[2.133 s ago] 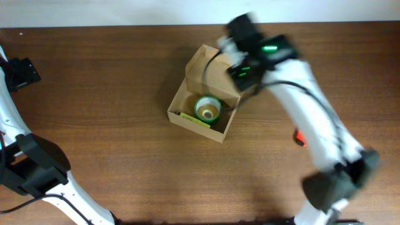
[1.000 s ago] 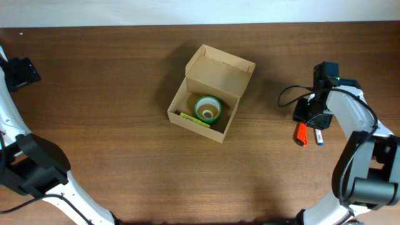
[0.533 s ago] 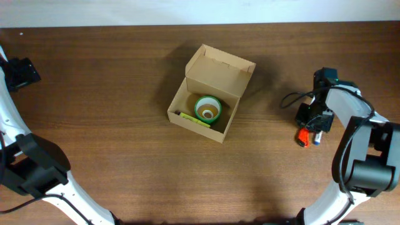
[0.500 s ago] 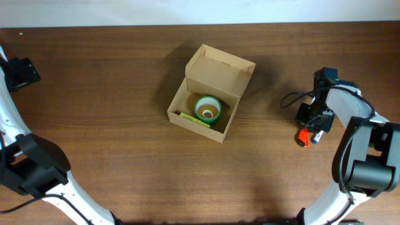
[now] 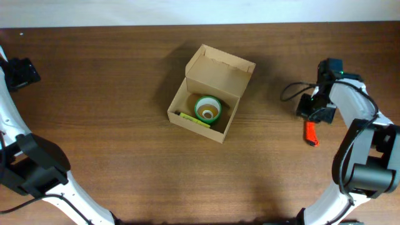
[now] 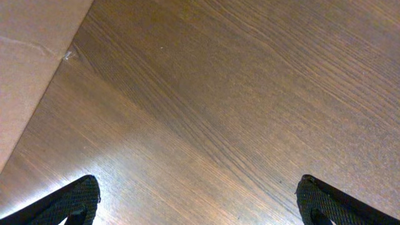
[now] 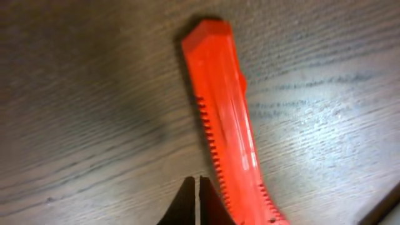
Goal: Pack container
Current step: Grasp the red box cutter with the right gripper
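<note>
The red cutter has my right gripper shut above and beside it, so next the gripper reopens, then lowers over the cutter's middle (image 5: 310,133) (image 7: 231,128) to close.
The container (image 5: 215,74), a tan cardboard box with its flap lid standing open, sits mid-table in the overhead view. Inside it are a green tape roll (image 5: 207,109) and a yellow-green marker (image 5: 195,120). My right gripper (image 5: 312,117) is at the right side of the table, far from the box. In the right wrist view its jaws (image 7: 199,181) are shut with nothing between them, just left of a red cutter (image 7: 228,112) lying flat on the wood (image 5: 310,133). My left gripper (image 6: 200,206) stands wide open over bare wood at the far left (image 5: 22,72).
The brown wooden table (image 5: 112,94) runs to a pale wall along the far edge. A black cable (image 5: 292,90) loops left of the right arm. A tan surface (image 6: 25,75) fills the upper-left corner of the left wrist view.
The right gripper stayed shut and moved down and away from the box. The red cutter now lies a little further right, and the blue marker beside it no longer shows. The left arm is unchanged.
</note>
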Available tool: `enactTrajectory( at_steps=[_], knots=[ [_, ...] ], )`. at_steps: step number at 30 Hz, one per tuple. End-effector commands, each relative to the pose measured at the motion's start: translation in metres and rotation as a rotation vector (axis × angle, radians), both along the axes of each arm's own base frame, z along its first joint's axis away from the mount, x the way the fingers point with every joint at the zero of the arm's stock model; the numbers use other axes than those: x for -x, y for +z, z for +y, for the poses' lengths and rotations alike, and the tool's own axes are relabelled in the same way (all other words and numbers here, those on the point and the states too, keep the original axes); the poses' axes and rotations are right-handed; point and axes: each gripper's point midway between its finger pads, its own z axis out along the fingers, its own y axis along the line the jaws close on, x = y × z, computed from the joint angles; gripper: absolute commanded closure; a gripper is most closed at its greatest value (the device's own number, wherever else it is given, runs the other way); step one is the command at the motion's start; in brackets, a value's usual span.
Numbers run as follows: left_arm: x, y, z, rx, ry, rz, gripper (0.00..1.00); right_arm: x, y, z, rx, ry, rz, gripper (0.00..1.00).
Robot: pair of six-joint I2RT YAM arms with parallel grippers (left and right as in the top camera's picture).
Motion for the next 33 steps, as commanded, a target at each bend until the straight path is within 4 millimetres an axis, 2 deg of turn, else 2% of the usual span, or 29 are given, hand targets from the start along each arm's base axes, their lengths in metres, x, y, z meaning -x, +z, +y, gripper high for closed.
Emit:
enactTrajectory(
  at_steps=[1, 3, 7, 8, 10, 11, 13, 17, 20, 24, 29, 33],
  knots=[
    [0.002, 0.006, -0.001, -0.006, -0.010, -0.008, 0.00, -0.024, 0.023, -0.002, -0.002, 0.057, -0.063, 0.96],
    [0.002, 0.006, -0.001, -0.006, -0.010, -0.008, 0.00, -0.033, 0.036, -0.004, 0.008, 0.088, -0.090, 0.96],
    [0.002, 0.006, -0.001, -0.006, -0.010, -0.008, 0.00, -0.031, 0.036, -0.016, 0.070, 0.090, -0.072, 0.96],
    [0.002, 0.006, -0.001, -0.006, -0.010, -0.008, 0.00, -0.028, 0.035, -0.015, 0.069, 0.121, -0.061, 0.91],
    [0.002, 0.006, -0.001, -0.006, -0.010, -0.008, 0.00, -0.025, 0.035, -0.017, 0.085, 0.204, -0.040, 0.73],
    [0.002, 0.006, -0.001, -0.006, -0.010, -0.008, 0.00, -0.019, 0.037, -0.033, 0.177, 0.265, 0.008, 0.70],
    [0.002, 0.006, -0.001, -0.006, -0.010, -0.008, 0.00, -0.016, 0.040, -0.050, 0.244, 0.290, 0.032, 0.69],
    [0.002, 0.006, -0.001, -0.006, -0.010, -0.008, 0.00, -0.006, 0.031, -0.058, 0.229, 0.311, 0.067, 0.64],
    [0.002, 0.006, -0.001, -0.006, -0.010, -0.008, 0.00, 0.003, 0.016, -0.044, 0.153, 0.317, 0.075, 0.61],
    [0.002, 0.006, -0.001, -0.006, -0.010, -0.008, 0.00, 0.008, -0.003, -0.016, -0.001, 0.314, 0.042, 0.57],
    [0.002, 0.006, -0.001, -0.006, -0.010, -0.008, 0.00, 0.009, -0.020, -0.003, -0.083, 0.266, 0.045, 0.56],
    [0.002, 0.006, -0.001, -0.006, -0.010, -0.008, 0.00, 0.011, -0.035, -0.003, -0.095, 0.263, 0.075, 0.56]
  ],
)
